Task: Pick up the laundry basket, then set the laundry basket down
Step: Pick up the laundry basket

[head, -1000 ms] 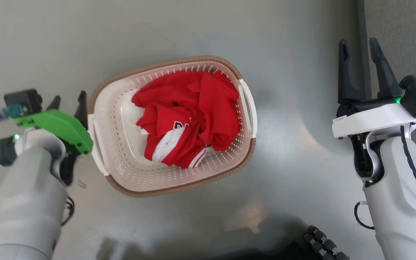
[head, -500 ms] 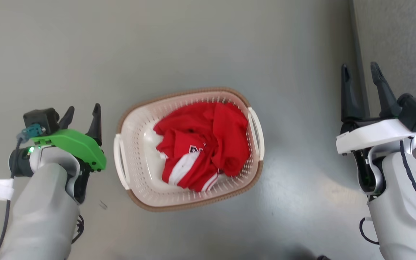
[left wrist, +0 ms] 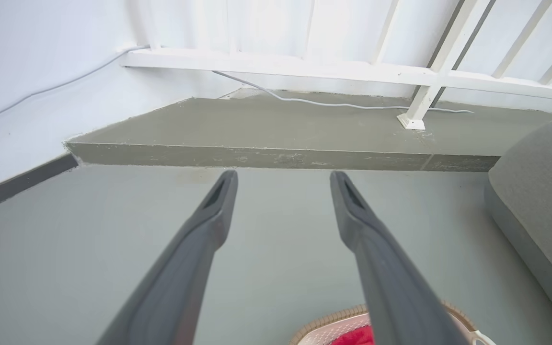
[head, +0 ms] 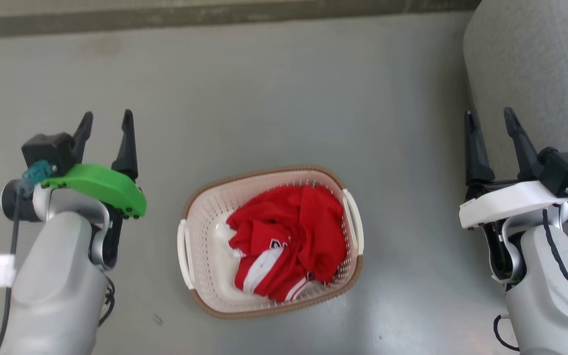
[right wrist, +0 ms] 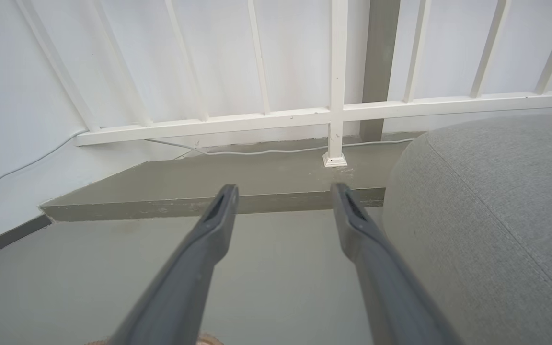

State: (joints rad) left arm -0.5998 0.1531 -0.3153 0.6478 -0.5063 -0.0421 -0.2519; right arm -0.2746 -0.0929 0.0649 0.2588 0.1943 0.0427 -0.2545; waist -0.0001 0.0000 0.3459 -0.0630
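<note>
My right gripper picks up the basket by the narrow white handle [head: 354, 222] beside the red garment next, since the basket's body spreads far wider than my fingers.
The laundry basket [head: 204, 217] stands on the grey floor in the middle of the head view, cream with a brown rim and white side handles. A crumpled red and white garment [head: 289, 236] lies inside it. My left gripper [head: 107, 118] is open, up and to the left of the basket and apart from it. Well off to the right, my right gripper [head: 489, 118] is open too. In the left wrist view the open left gripper [left wrist: 283, 177] points at bare floor, with the basket's rim [left wrist: 321, 322] at the bottom edge. The right gripper [right wrist: 283, 189] holds nothing.
A grey upholstered seat [head: 535, 64] fills the right side, close to my right gripper. A raised concrete step [left wrist: 257, 129] with a white cable on it runs along the far wall under a white railing [right wrist: 333, 110].
The head camera has pulled back, so the basket looks smaller and lower. My left gripper, which was beside the basket's left handle, now stands apart from it. Both grippers stay open.
</note>
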